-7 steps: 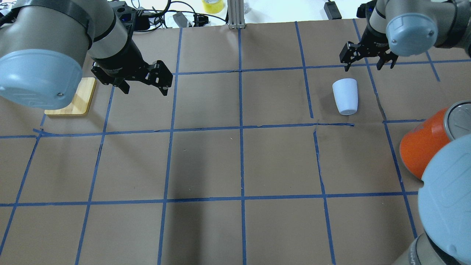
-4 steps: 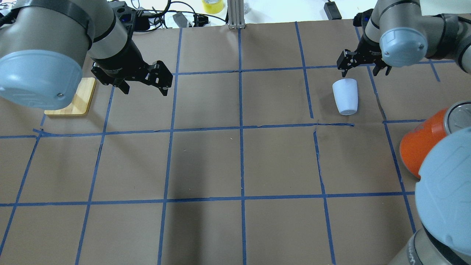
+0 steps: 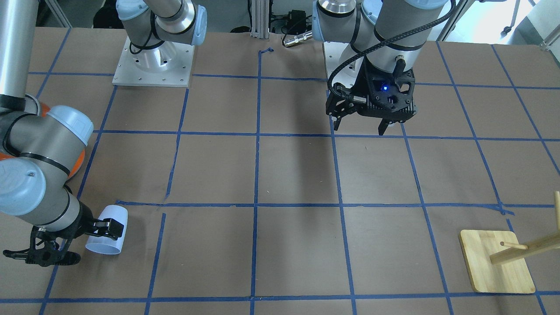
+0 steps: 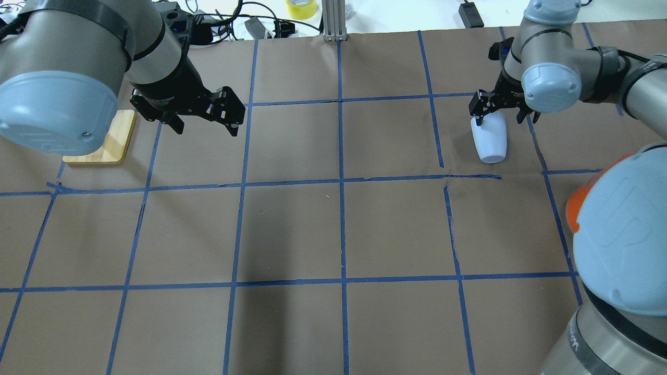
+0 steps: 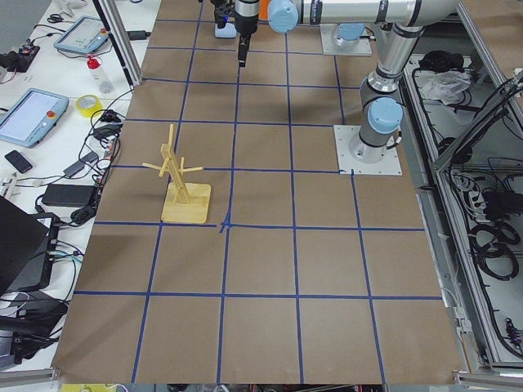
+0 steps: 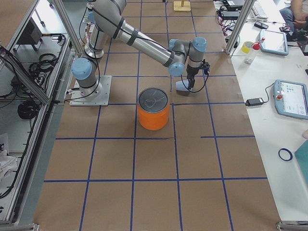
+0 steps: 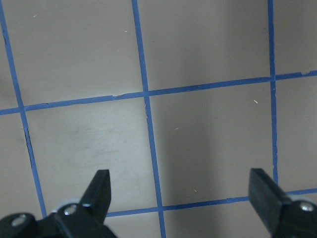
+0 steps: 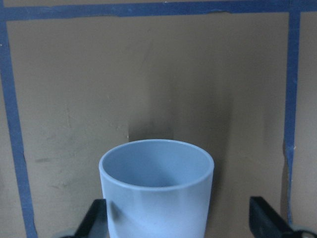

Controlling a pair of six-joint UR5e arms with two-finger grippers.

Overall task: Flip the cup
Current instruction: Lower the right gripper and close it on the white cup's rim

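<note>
The robot's right hand will flip the cup, so it will grab the pale blue-white cup's (image 3: pixel 107 244) sides next.
The pale blue-white cup (image 4: pixel 491 143) lies on its side on the brown paper at the far right, its rim pointing away from the robot. It also shows in the front view (image 3: pixel 108 238), the right side view (image 6: pixel 181 86) and the right wrist view (image 8: pixel 156 196), where its open mouth faces up the frame. My right gripper (image 4: pixel 499 115) is open and low over the cup's rim end, one finger on each side (image 8: pixel 176 220). My left gripper (image 4: pixel 206 126) is open and empty, hanging above bare paper at the far left (image 7: pixel 181 191).
A large orange can (image 6: pixel 154 109) stands near the robot's right side, mostly hidden by the right arm in the overhead view (image 4: pixel 572 207). A wooden peg stand (image 3: pixel 496 262) sits at the far left on its base (image 4: pixel 107 140). Cables and a tape roll (image 4: pixel 301 8) lie beyond the table's far edge.
My right gripper has moved straight down to straddle the cup's rim end. The cup and the left arm have not moved.
</note>
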